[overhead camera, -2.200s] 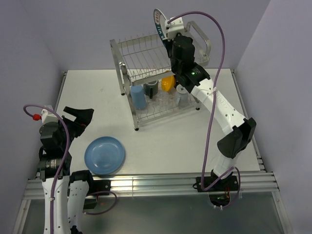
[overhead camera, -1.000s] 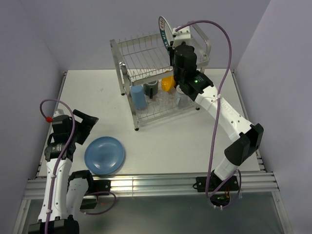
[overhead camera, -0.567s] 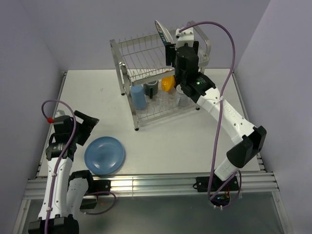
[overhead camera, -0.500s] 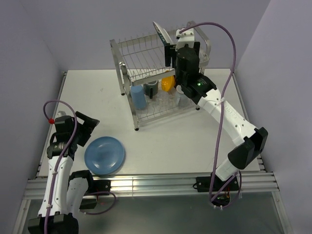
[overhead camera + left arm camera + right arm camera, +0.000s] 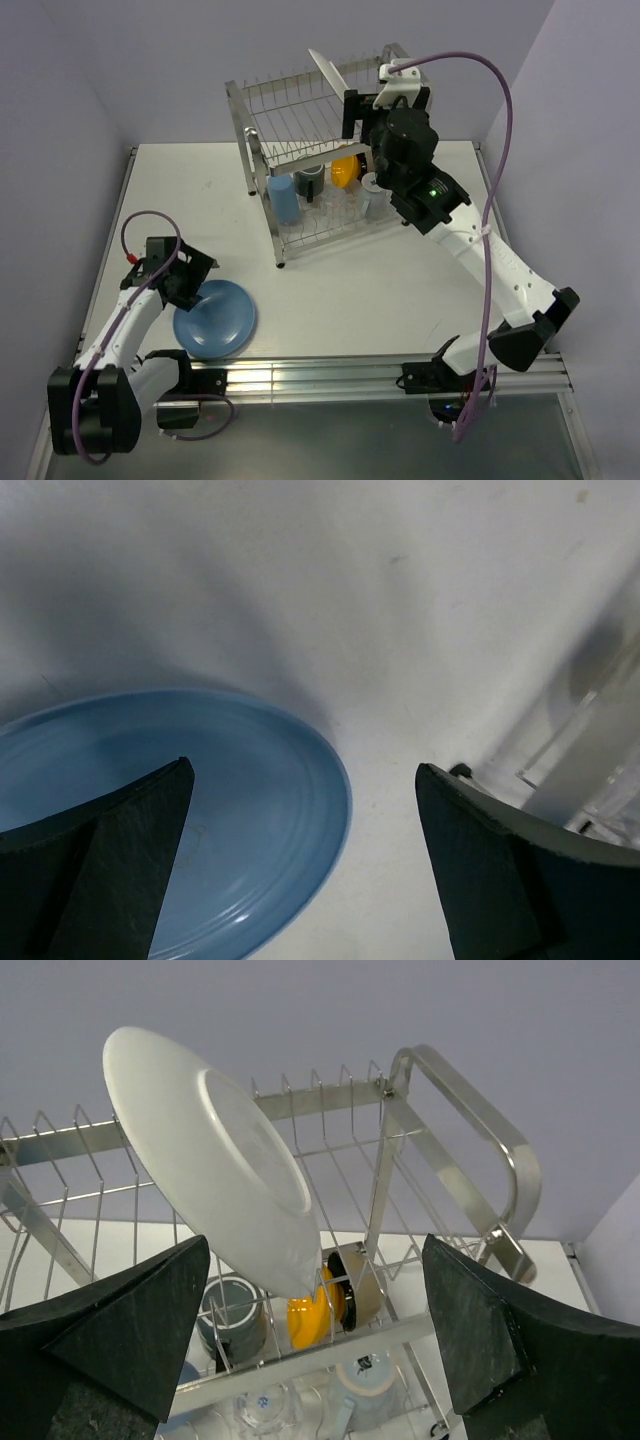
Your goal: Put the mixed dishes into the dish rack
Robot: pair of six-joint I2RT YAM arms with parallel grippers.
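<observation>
My left gripper takes hold of the light blue plate by its far rim [image 5: 227, 283] [image 5: 305, 730] next, leaving rim free to hand over to my right gripper.
The dish rack [image 5: 246, 122] stands at the back of the table. A white plate [image 5: 327, 71] leans tilted in its upper tier, its pale underside [image 5: 212, 1160] facing my right wrist camera. My right gripper [image 5: 366, 106] hangs open just right of it, apart from the plate [image 5: 315, 1243]. On the lower tier sit a blue cup [image 5: 283, 198], dark mug [image 5: 233, 1310], orange bowl [image 5: 312, 1312], clear glass [image 5: 264, 1407] and pale mug [image 5: 366, 1388]. The light blue plate [image 5: 216, 318] lies flat near the front left. My left gripper [image 5: 190, 279] is open low over its edge [image 5: 302, 772].
The rack's looped end handle [image 5: 487, 1140] rises behind my right gripper. An aluminium rail [image 5: 320, 376] runs along the table's near edge. Purple walls close in behind and on both sides.
My right gripper opened, let go of the white plate and drew back to the right; the plate now leans left in the upper tier. My left arm dropped down to the blue plate's rim.
</observation>
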